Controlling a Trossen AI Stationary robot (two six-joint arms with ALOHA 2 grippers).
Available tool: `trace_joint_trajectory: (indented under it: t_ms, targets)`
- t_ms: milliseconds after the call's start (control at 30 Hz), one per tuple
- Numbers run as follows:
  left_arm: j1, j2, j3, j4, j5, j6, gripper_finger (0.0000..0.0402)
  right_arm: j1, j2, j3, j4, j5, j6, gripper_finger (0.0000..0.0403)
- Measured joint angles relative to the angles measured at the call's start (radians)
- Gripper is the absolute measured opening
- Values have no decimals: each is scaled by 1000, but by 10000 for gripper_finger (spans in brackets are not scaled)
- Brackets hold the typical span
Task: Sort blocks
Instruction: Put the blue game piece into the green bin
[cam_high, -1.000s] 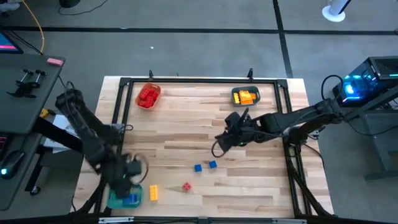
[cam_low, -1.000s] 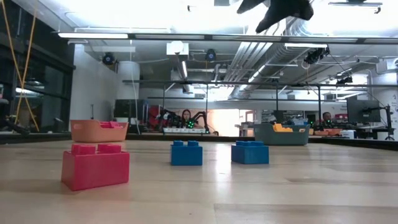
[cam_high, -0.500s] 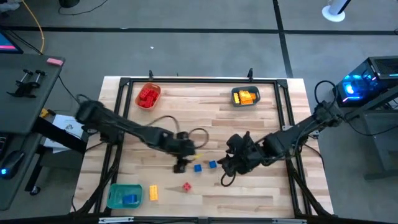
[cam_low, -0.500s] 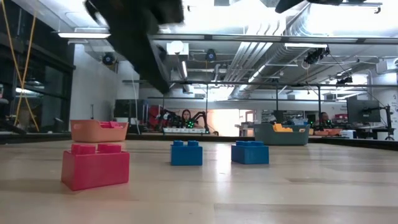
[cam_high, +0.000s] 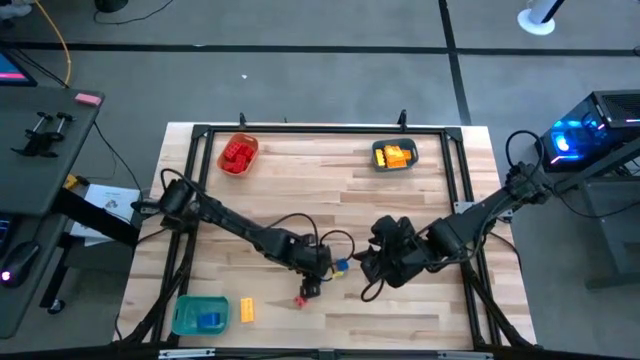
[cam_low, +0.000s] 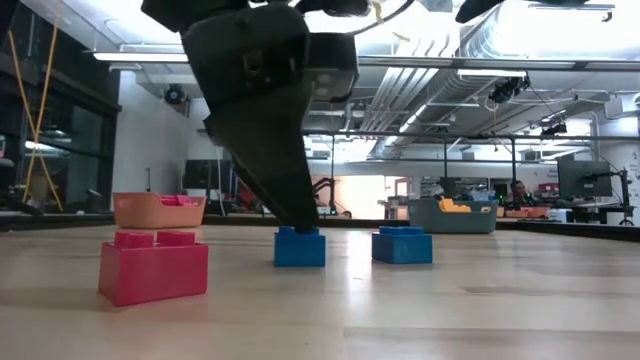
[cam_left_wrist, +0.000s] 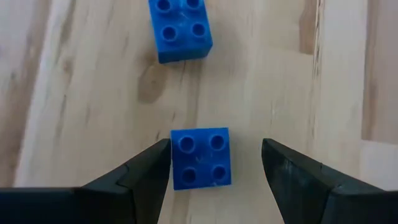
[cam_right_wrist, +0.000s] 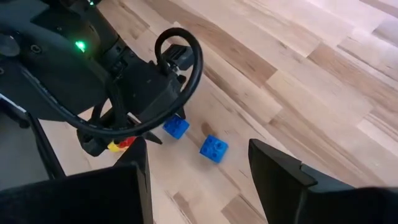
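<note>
The left gripper grabs the small blue block by its opposite studless sides next, to sort it into the green tray (cam_high: 200, 315).
A small blue block (cam_left_wrist: 201, 157) rests flat on the table, studs up, between the open fingers of my left gripper (cam_left_wrist: 214, 155), which slants down over it near the table's middle (cam_high: 317, 272). A second blue block (cam_left_wrist: 180, 28) lies just beyond it (cam_high: 342, 266). A red block (cam_high: 300, 299) and a yellow block (cam_high: 247, 310) lie nearer the front edge. My right gripper (cam_high: 375, 266) hangs open above the table, to the right of the blue blocks, with nothing between its fingers (cam_right_wrist: 196, 152). My left gripper has one fingertip (cam_left_wrist: 160, 157) right beside one side (cam_left_wrist: 175, 158) of the blue block, and the other fingertip (cam_left_wrist: 270, 158) stands clear of the opposite side. I cannot tell whether the near fingertip touches. The fingers come from above, slanting down.
A green tray (cam_high: 200, 315) holding one blue block stands at the near left. At the far left stands an orange tray (cam_high: 238, 154) with red blocks, and at the far right a tray (cam_high: 395, 155) with yellow blocks. A black frame (cam_high: 300, 130) runs along the table's edges.
My left gripper has swung from over the green tray at the near left toward the table's middle and has come down around the blue block, staying open. My right gripper has moved a little toward the near edge, then kept still. No block has moved.
</note>
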Motion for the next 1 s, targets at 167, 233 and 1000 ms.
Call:
trace_joint_trajectory:
  t_ms: [167, 233, 1000]
  targets:
    - [-11, 35, 0, 7, -43, 1, 239, 0, 0, 0, -11, 7, -9, 161]
    - [-11, 51, 1, 14, -66, 4, 239, -1, 0, 0, -11, 8, -17, 161]
    - [78, -364, -3, -434, -189, 174, 96, -29, 0, 0, -7, 141, -54, 161]
